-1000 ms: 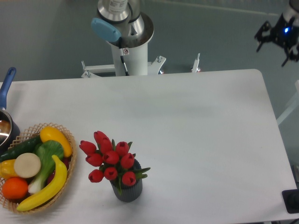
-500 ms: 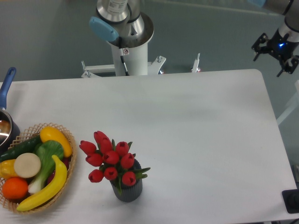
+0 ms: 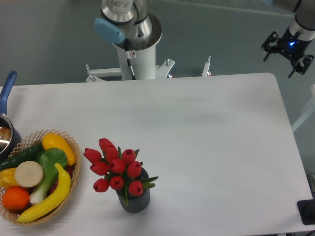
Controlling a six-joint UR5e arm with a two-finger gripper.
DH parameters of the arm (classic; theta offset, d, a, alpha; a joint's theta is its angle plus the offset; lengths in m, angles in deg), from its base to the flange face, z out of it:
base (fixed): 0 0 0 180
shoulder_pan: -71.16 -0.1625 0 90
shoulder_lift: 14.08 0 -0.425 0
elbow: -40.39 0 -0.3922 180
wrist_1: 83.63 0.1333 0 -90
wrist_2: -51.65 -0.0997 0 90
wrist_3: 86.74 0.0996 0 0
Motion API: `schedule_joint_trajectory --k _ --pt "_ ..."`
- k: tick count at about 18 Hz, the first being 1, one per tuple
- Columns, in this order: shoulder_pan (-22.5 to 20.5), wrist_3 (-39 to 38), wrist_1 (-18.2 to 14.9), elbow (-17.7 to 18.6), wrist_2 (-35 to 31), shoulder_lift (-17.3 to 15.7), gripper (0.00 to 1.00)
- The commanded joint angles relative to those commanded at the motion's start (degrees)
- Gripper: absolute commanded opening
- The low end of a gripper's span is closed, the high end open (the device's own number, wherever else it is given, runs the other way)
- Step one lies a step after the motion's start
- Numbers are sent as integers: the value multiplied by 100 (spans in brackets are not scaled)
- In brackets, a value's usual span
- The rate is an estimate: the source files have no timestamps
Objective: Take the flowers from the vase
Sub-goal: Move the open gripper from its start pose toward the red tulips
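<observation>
My gripper grabs the flowers by their green stems next, to pick the flowers (image 3: 116, 167) from the dark grey vase (image 3: 134, 200).
The flowers (image 3: 116, 167), a bunch of red tulip buds with green stems and leaves, stand in the small dark grey ribbed vase (image 3: 134, 200) near the table's front edge, left of centre. My gripper (image 3: 280, 63) is high at the far right, beyond the table's back right corner, far from the flowers. Its black fingers are spread apart and hold nothing.
A wicker basket (image 3: 72, 145) with fruit and vegetables sits at the front left, close to the flowers. A pot with a blue handle (image 3: 6, 90) is at the left edge. The arm's white base (image 3: 136, 56) stands behind the table's back edge.
My gripper has moved left, towards the table's back right corner. The flowers, vase and basket have not moved.
</observation>
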Motion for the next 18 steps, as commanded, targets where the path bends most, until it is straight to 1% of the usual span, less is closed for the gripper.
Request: schedule_joint_trajectory --k 1,4,5,7,10,12,14,16,18 --pt "-35 -325 0 105 201 -44 100" --pt "-36 -968 52 579 1395 -176 100" --pt "-10 -1014 79 703 1660 -238 100" --pt "104 -953 237 905 1829 -317 100" --pt "543 -961 343 1230 2039 -405 100" --pt "806 -979 386 1441 2486 -528 100" --pt "1035 -962 378 1565 2804 -703 100" --pt "1360 -961 378 1574 3163 -827 100" --pt "1685 -1023 378 1574 3541 -853 100"
